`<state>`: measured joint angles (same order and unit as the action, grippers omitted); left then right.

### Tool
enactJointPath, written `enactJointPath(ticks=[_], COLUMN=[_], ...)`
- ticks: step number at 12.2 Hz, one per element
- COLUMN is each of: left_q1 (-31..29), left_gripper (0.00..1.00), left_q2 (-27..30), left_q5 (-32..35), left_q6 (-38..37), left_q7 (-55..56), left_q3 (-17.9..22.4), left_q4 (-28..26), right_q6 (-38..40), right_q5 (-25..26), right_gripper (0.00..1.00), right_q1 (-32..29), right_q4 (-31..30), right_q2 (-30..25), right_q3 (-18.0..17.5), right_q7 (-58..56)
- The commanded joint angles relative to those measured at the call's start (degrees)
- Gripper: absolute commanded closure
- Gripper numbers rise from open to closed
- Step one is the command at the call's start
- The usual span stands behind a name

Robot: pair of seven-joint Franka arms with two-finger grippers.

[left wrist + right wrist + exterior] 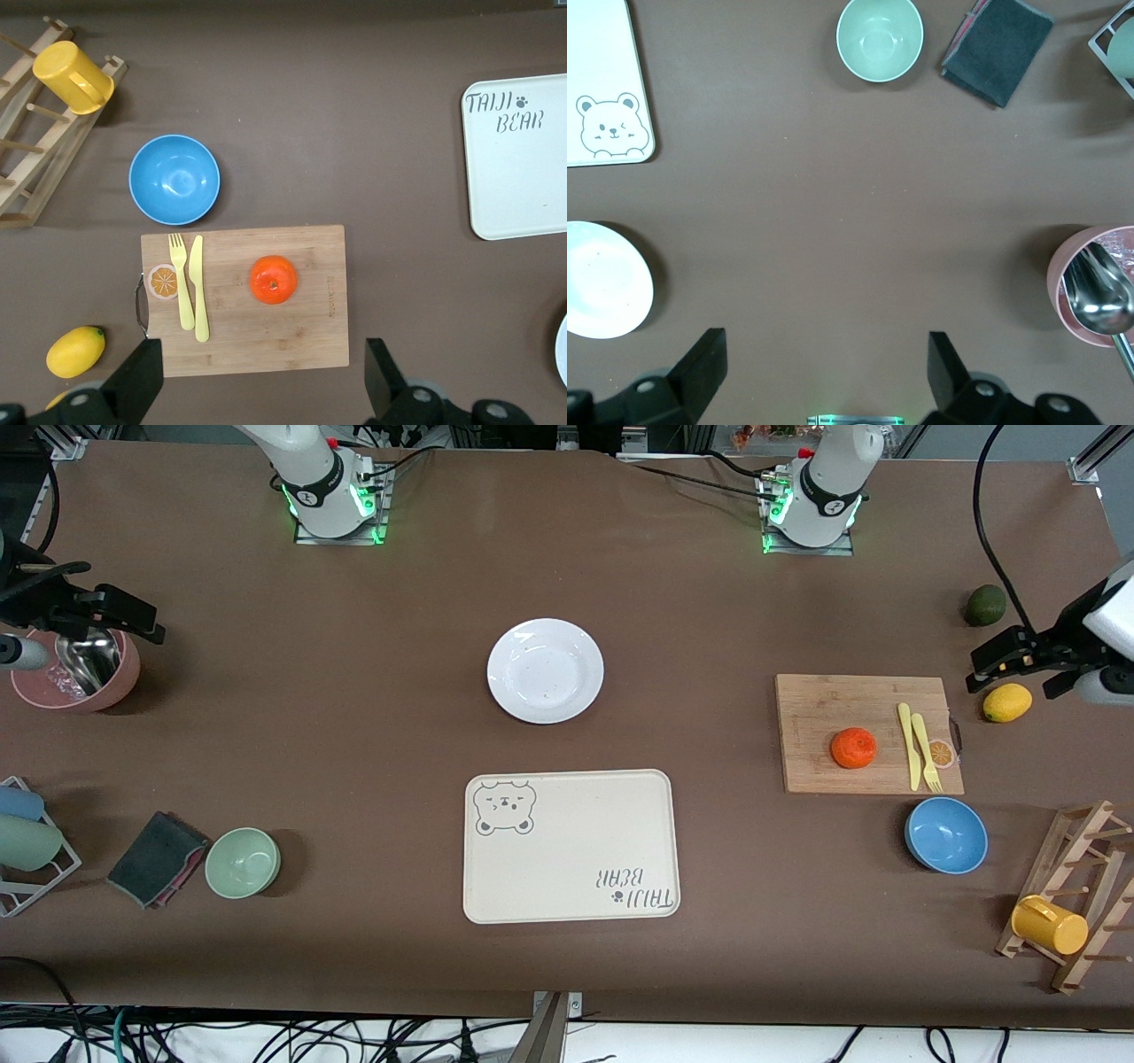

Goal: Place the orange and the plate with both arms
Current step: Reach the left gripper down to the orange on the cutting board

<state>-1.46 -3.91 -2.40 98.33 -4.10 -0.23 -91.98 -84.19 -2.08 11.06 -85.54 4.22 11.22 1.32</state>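
Note:
The robot's left gripper should next take hold of the orange around its round body (853, 747), so that it can put the orange on the white plate (545, 670).
The white plate (545, 670) lies in the middle of the table, farther from the front camera than the cream bear-print tray (570, 846). The orange (853, 747) rests on a wooden cutting board (824, 708) toward the left arm's end. My left gripper (1010, 666) hangs open and empty over the table's end between an avocado and a lemon. In the left wrist view the orange (274, 279) lies ahead of the open left gripper (261, 372). My right gripper (115, 615) is open and empty above a pink bowl. The right wrist view shows the plate (602, 279) off to one side of the right gripper (824, 363).
On the board lie a yellow knife and fork (917, 746). Around it are an avocado (984, 605), a lemon (1006, 702), a blue bowl (945, 834) and a wooden rack with a yellow cup (1050, 924). The right arm's end holds a pink bowl with a spoon (75, 673), a green bowl (243, 862) and a dark cloth (158, 857).

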Motion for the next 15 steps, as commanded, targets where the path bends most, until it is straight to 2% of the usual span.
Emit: enactJointPath(ticks=[1,6,7,9,11,12,15], left_q1=[0.9,0.6,0.1,0.0,0.0,-0.2,-0.5], left_gripper=[0.00,0.00,0.00,0.00,0.00,0.00,0.00], left_q2=[-5.5,-15.7,-17.7,-19.6,-19.2,-19.4,-19.6], left_q5=[-1.6,-1.6,-1.3,-1.3,-1.3,-1.2,-1.2], left_q6=[0.4,2.4,4.7,15.3,28.4,32.6,34.6], left_q7=[-0.4,0.0,-0.9,-0.8,-0.6,-0.6,-0.6], left_q3=[-0.1,0.0,0.0,0.0,0.0,0.1,0.1], left_q4=[1.5,1.5,0.4,-5.8,-15.6,-19.0,-23.7], right_q6=[0.3,0.0,0.1,0.3,0.3,0.3,0.2], right_q5=[0.6,0.6,0.6,0.6,0.6,0.6,0.6], right_gripper=[0.00,0.00,0.00,0.00,0.00,0.00,0.00], right_q1=[0.1,0.0,0.0,0.0,0.0,0.0,0.0], right_q4=[0.1,0.1,0.1,0.1,0.1,0.1,0.1], right_q2=[-0.3,-0.3,-0.3,-0.3,-0.3,-0.3,-0.3], right_q3=[-0.1,-0.1,-0.1,0.0,0.0,0.0,0.0], right_q7=[-0.8,-0.8,-0.8,-0.9,-0.8,-0.8,-0.8])
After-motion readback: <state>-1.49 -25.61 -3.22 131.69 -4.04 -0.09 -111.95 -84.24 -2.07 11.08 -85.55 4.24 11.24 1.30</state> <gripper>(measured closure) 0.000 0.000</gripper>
